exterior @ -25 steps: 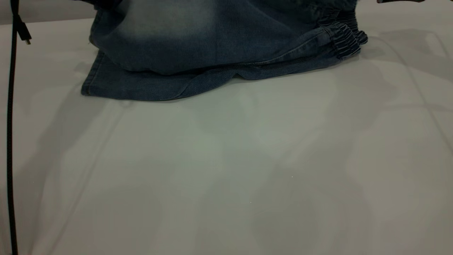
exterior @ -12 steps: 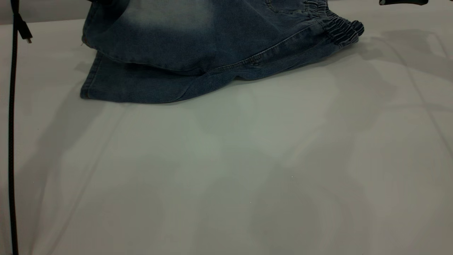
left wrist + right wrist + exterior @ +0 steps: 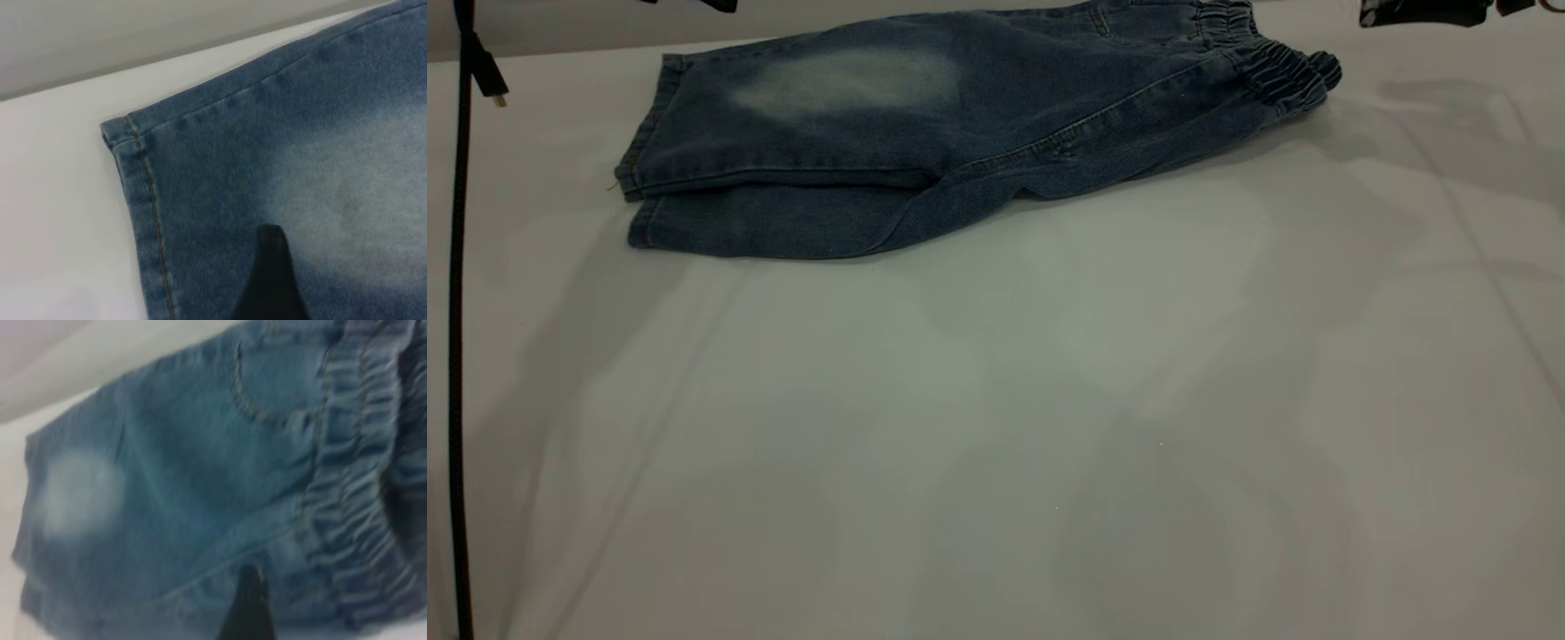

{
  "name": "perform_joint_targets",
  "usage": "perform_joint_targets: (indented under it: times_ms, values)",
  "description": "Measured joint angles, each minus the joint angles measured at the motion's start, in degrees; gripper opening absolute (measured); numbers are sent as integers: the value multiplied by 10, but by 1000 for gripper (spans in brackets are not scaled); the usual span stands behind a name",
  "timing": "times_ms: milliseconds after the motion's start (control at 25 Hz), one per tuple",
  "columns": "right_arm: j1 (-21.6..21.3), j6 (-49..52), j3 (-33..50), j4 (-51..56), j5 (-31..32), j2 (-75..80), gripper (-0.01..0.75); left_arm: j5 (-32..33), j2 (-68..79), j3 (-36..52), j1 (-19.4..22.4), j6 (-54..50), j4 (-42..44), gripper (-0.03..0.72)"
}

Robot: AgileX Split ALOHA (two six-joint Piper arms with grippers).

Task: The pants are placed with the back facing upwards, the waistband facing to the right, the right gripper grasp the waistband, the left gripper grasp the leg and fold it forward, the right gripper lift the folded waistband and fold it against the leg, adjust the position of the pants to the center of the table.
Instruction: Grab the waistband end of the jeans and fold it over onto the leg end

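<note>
I will fold the pants' upper half over against the leg (image 3: 779,117), so next I will grab the pants with my right gripper by their ruched waistband (image 3: 1280,71).
The pants (image 3: 925,133) lie flat at the far side of the table (image 3: 996,427), folded lengthwise. One leg (image 3: 800,107), with a pale faded patch, rests on top of the other, whose hem (image 3: 694,236) sticks out toward the front. The ruched waistband (image 3: 1280,71) points right. My left gripper (image 3: 694,4) hovers just above the leg's hem corner (image 3: 117,133); one finger (image 3: 270,280) shows over the denim, holding nothing. My right gripper (image 3: 1423,11) hangs beyond the waistband (image 3: 347,487), one finger (image 3: 247,607) over the cloth, apart from it. A front pocket (image 3: 273,380) faces up.
A black cable (image 3: 458,356) hangs down the left edge of the exterior view, with a plug end (image 3: 487,84) near the top. Wide bare white tabletop stretches in front of the pants. A pale wall strip (image 3: 133,40) runs behind the table.
The lifted top leg and waistband have dropped flat onto the lower leg. Both grippers have let go.
</note>
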Motion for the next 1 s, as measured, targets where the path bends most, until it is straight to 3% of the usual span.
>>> perform_joint_targets:
  times_ms: [440, 1000]
  values:
    - [1, 38, 0, -21, 19, 56, 547, 63, -58, 0, -7, 1, 0, 522]
    - [1, -39, 0, 97, -1, 97, 547, 64, -68, 0, -7, 1, 0, 522]
